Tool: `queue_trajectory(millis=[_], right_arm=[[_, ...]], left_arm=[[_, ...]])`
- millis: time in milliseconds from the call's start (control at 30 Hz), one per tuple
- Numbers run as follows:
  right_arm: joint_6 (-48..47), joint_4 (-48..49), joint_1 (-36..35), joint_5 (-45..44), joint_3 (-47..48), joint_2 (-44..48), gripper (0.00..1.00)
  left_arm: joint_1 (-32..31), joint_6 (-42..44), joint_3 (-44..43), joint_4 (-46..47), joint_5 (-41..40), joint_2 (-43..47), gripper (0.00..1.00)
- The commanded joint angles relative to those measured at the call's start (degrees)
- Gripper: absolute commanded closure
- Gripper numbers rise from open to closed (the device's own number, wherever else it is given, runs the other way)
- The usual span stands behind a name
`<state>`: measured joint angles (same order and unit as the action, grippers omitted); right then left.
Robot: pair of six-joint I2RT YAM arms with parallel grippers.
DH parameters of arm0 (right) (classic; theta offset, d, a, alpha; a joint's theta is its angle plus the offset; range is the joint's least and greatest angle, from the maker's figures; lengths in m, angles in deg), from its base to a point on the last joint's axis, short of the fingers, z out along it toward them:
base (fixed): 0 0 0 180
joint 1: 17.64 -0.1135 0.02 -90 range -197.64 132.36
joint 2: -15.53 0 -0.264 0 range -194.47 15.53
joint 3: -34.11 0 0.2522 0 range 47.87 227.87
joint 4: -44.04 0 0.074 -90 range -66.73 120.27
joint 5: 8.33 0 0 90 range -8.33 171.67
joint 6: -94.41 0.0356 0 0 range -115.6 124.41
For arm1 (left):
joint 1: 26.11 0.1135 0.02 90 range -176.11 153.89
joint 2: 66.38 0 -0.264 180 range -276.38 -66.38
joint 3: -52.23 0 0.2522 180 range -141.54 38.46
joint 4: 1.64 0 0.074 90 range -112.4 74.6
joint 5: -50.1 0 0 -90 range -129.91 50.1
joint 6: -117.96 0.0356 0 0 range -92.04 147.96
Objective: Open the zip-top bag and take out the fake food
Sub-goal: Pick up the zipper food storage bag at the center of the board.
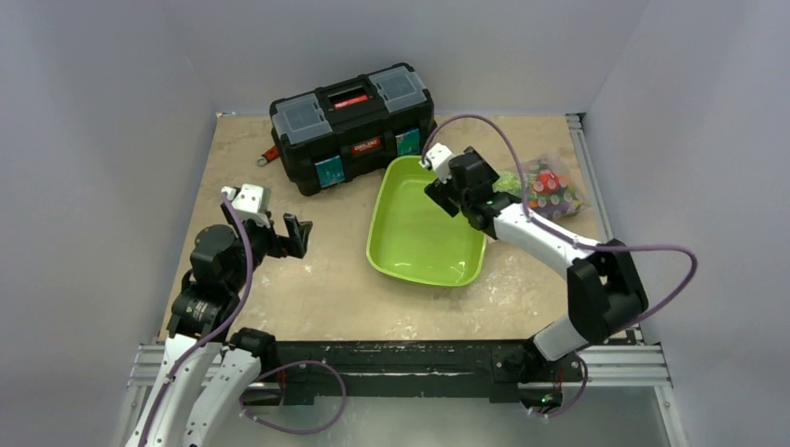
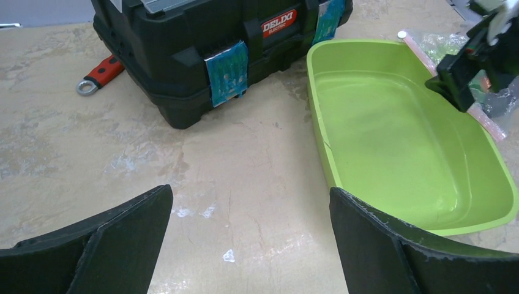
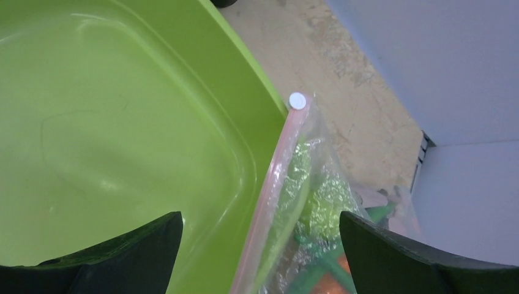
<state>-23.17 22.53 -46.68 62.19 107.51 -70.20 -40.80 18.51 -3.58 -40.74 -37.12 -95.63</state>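
I need to lower my right gripper before I close it on the bag's pink strip (image 3: 274, 184), because my fingers are still above the strip in the right wrist view.
The zip-top bag (image 1: 548, 186) lies at the table's far right, against the right rim of the lime-green tray (image 1: 410, 256). It is clear and crinkly, and its pink zip strip (image 3: 274, 184) has a white slider (image 3: 297, 100) at the far end. Fake food (image 1: 550, 189) shows through the plastic as green and orange pieces (image 3: 318, 260). My right gripper (image 1: 445, 196) hovers open over the tray's right rim; in the right wrist view (image 3: 260, 251) the strip runs between its fingers, untouched. My left gripper (image 1: 298, 235) stands open and empty (image 2: 251, 245) over bare table left of the tray.
A black toolbox (image 1: 354, 121) stands at the back, close to the tray's far corner. A red-handled tool (image 1: 269, 155) lies at its left end. White walls close in on both sides, and the bag sits near the right wall.
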Motion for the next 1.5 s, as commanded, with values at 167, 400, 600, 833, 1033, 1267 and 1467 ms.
queue_trajectory(millis=[167, 400, 600, 833, 1033, 1267, 1467], right_arm=[[-0.6, 16.8, -3.3, -21.6, -2.3, -9.2, 0.09], [-5.4, 23.7, -3.3, -25.3, -5.3, -13.1, 0.16], [-8.4, 27.8, -3.2, -26.8, -6.9, -14.2, 0.31], [-10.8, 31.1, -2.6, -27.6, -6.9, -16.5, 0.54], [-10.8, 30.9, -1.7, -27.5, -6.7, -17.7, 0.54], [-11.0, 30.8, -1.4, -27.4, -6.7, -17.0, 0.86], [-6.1, 23.6, 0.1, -22.9, -5.6, -10.9, 1.0]], left_arm=[[-0.2, -0.3, -2.6, 1.4, 1.0, 0.4, 0.0], [-0.1, -0.3, -2.6, 1.4, 1.0, 0.2, 0.0], [-0.2, -0.2, -2.6, 1.4, 1.0, 0.0, 0.0], [-0.2, -0.3, -2.6, 1.4, 1.3, -0.2, 0.0], [-0.2, -0.3, -2.6, 1.4, 1.4, -0.1, 0.0], [-0.2, -0.2, -2.6, 1.4, 1.3, 0.0, 0.0], [-0.1, -0.2, -2.5, 1.4, 1.3, 0.2, 0.0]])
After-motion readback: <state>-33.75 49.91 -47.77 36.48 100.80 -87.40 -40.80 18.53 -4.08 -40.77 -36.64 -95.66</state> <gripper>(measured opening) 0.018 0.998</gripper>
